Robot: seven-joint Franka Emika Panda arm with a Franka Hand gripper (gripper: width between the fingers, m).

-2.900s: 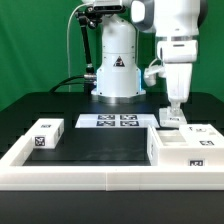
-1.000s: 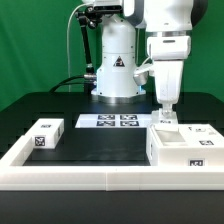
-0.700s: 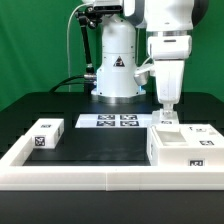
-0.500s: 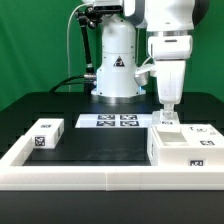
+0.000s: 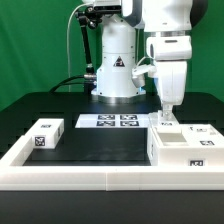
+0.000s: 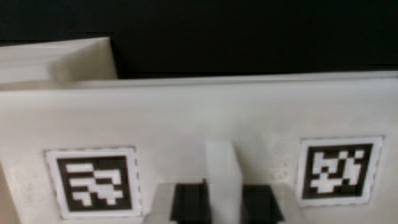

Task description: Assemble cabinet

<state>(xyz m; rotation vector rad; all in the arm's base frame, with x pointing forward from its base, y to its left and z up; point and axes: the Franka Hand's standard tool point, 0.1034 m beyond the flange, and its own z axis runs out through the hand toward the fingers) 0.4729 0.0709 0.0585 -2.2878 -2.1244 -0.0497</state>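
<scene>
The small white cabinet part should move about 10 cm outward to its place in the cabinet body next, before my gripper releases it. In the exterior view, it is still short of that place.
My gripper [image 5: 167,112] hangs at the exterior view's right, just behind the big white cabinet body [image 5: 185,152], and is low over a small white cabinet part [image 5: 168,121]. In the wrist view the two dark fingers [image 6: 189,203] stand close on either side of a thin white ridge [image 6: 221,170] of that part, and the gripper [image 6: 222,205] looks shut on it. Two marker tags [image 6: 89,182] flank the ridge on a white face. A small white tagged block [image 5: 45,135] sits at the exterior view's left.
The marker board [image 5: 115,121] lies in front of the robot base [image 5: 117,70]. Another white tagged piece [image 5: 205,131] lies at the far right. The long white rim [image 5: 100,172] runs along the front and left of the black table.
Since the earliest frame the gripper has shifted a little to the exterior view's left with the small part under it. Over the last second it has barely moved.
</scene>
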